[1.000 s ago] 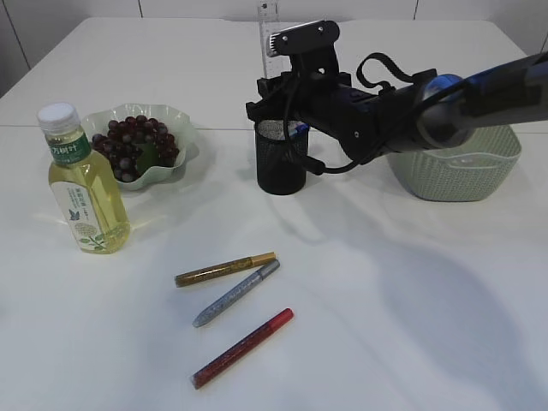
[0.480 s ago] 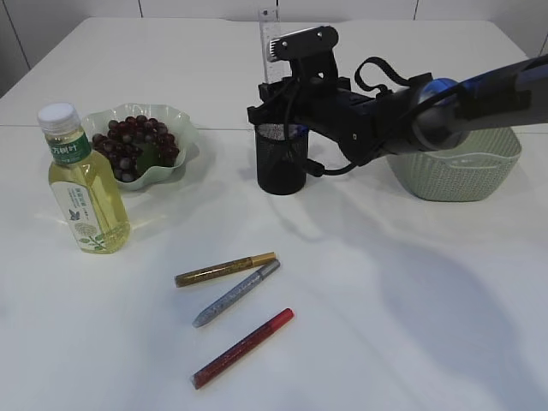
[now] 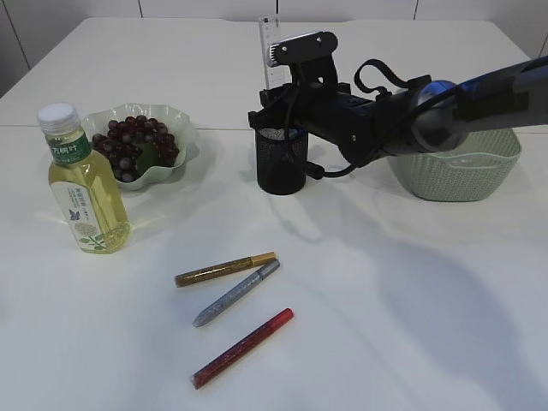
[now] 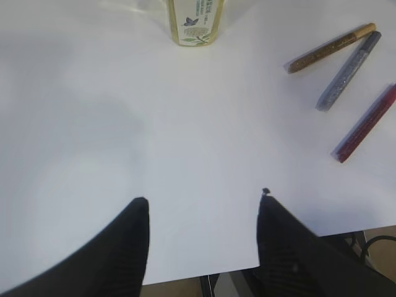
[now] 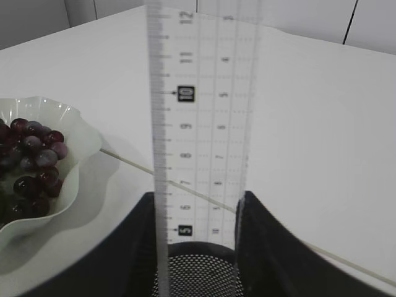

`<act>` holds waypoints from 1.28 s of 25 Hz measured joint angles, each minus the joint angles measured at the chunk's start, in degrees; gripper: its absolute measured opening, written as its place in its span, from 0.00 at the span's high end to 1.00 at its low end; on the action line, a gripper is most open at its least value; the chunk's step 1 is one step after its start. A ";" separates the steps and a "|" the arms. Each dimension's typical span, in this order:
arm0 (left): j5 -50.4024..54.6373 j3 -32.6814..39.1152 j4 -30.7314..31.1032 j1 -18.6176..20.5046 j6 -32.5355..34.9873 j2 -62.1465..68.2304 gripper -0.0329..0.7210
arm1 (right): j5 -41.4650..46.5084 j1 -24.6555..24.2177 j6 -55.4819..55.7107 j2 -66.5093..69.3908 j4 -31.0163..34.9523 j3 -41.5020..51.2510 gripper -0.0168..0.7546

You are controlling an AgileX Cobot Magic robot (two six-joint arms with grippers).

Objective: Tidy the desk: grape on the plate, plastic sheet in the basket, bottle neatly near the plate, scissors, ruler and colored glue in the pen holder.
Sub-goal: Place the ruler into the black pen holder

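The clear ruler's (image 3: 270, 50) lower end is inside the black mesh holder's rim and the ruler is upright, so it is time for my right gripper to release it now.
My right gripper (image 3: 276, 118) (image 5: 197, 201) is shut on a clear ruler (image 3: 270, 50) (image 5: 201, 105) and holds it upright over the black mesh pen holder (image 3: 281, 163) (image 5: 201, 275). The ruler's lower end is at the holder's rim. Grapes (image 3: 133, 144) (image 5: 31, 161) lie in the wavy white plate (image 3: 178, 118) (image 5: 74, 133). The bottle (image 3: 81, 184) (image 4: 193, 18) stands in front of the plate. Gold (image 3: 225, 269) (image 4: 331, 47), silver (image 3: 236, 293) (image 4: 349, 71) and red (image 3: 242, 348) (image 4: 366, 124) glue pens lie on the table. My left gripper (image 4: 203, 201) is open and empty. The scissors and plastic sheet cannot be made out.
A green woven basket (image 3: 454, 171) stands at the back right, partly behind my right arm. The left gripper hovers at the table's front edge (image 4: 204, 269), out of the exterior view.
My right gripper has lowered the ruler toward the pen holder. Nothing else has moved.
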 joint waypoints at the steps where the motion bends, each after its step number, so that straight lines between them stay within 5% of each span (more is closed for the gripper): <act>1: 0.00 0.00 0.00 0.00 0.00 0.00 0.41 | 0.00 0.00 0.00 0.00 0.00 0.00 0.57; 23: 0.00 0.00 -0.11 0.00 0.00 0.00 0.41 | 9.83 0.00 1.55 -6.58 0.15 0.00 0.49; 32: -0.11 0.00 0.00 0.00 2.09 0.00 0.41 | 34.83 0.00 1.68 -20.48 5.04 0.00 0.49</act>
